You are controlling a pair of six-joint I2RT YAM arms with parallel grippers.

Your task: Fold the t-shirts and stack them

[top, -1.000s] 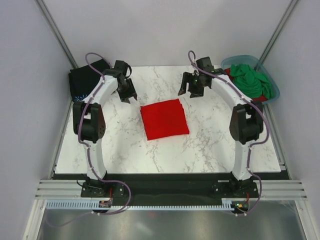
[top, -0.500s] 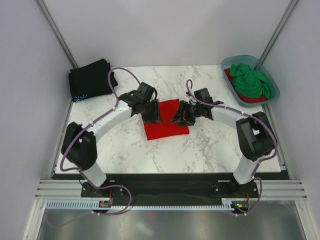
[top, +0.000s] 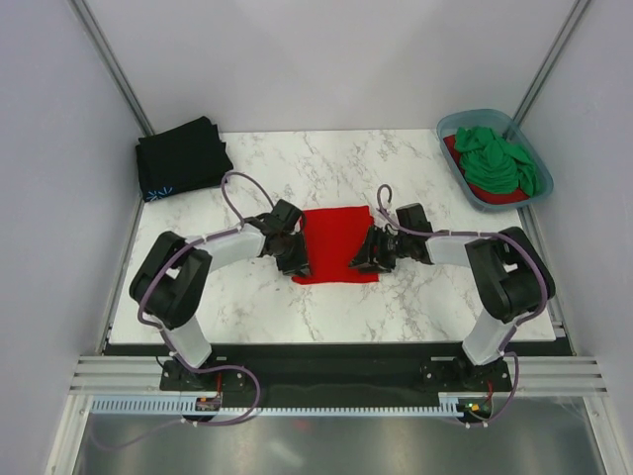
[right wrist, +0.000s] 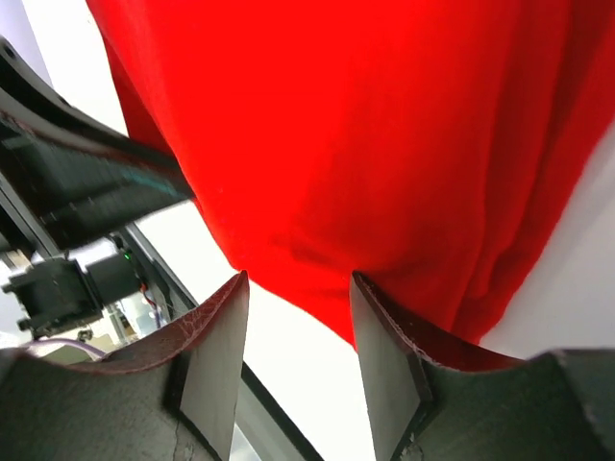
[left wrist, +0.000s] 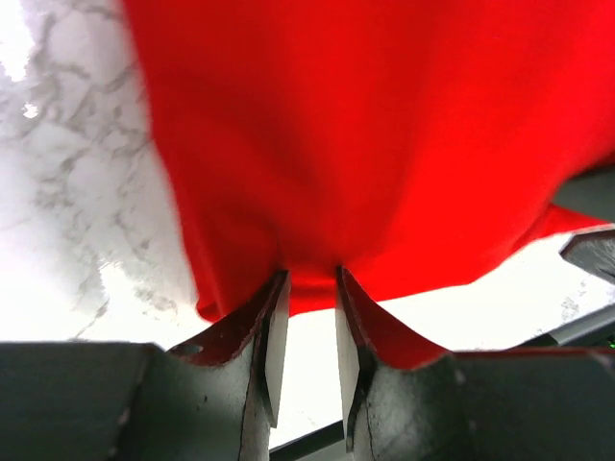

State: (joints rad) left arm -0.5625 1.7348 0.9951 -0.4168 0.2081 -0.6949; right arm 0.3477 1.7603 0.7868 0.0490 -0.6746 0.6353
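Next, the left gripper grabs the red t-shirt by its left edge, close to the far corner, leaving its body free to stack flat on the black t-shirt [top: 183, 158].
A bright red t-shirt [top: 336, 237], folded into a rectangle, lies at the middle of the marble table [top: 247, 307]. My left gripper [top: 299, 265] sits low at its near-left corner and my right gripper [top: 360, 262] at its near-right corner. In the left wrist view the left gripper [left wrist: 307, 280] has a narrow gap, its tips at the red hem [left wrist: 384, 144]. In the right wrist view the right gripper [right wrist: 298, 280] stands wider, the hem [right wrist: 384, 144] at its tips and bare table between its fingers. A folded black t-shirt [top: 183, 158] lies at the back left.
A blue-grey tub [top: 463, 123] at the back right holds a crumpled green t-shirt [top: 499, 158] over some red cloth [top: 514, 196]. White walls and metal posts close in the table. The other arm's gripper shows at the right edge [left wrist: 591, 252] of the left wrist view.
Both arms have swung from the back of the table down to the red shirt's near corners. Both sets of jaws have narrowed. The shirt now lies squarer to the table edge.
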